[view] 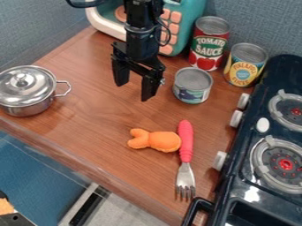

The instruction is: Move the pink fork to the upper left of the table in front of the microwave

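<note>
The gripper will next grab the pink fork by its pink handle, so that it can move the fork in front of the microwave.
My gripper hangs above the upper middle of the wooden table, just before the teal toy microwave. It is open, its two black fingers apart with nothing between them. The pink-handled fork lies at the lower right of the table, handle toward the back and metal tines toward the front edge. It is well below and to the right of the gripper. An orange plush toy lies right beside the handle, on its left.
A lidded silver pot stands at the left. A short can is just right of the gripper, with the tomato can and yellow can behind. The dark stove borders the right side.
</note>
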Robot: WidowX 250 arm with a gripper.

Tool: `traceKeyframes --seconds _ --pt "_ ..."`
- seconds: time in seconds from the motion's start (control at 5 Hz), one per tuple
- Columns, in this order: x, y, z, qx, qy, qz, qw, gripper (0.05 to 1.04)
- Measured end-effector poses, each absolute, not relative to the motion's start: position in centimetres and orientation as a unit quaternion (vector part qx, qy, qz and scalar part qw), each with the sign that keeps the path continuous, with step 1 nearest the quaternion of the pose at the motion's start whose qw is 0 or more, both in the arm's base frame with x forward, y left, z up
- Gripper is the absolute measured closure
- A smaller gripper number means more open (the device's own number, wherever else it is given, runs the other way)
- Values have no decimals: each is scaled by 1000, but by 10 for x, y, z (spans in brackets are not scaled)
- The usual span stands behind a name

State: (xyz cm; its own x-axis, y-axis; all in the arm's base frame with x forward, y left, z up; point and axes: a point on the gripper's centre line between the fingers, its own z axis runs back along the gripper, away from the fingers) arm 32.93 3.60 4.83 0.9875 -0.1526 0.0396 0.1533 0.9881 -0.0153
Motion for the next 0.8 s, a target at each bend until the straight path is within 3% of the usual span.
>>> traceKeyframes --seconds 0.4,0.8 --pt "319 17 32 -11 2 -45 999 84" --pt "326 -21 37 -20 -7 -8 1000 84"
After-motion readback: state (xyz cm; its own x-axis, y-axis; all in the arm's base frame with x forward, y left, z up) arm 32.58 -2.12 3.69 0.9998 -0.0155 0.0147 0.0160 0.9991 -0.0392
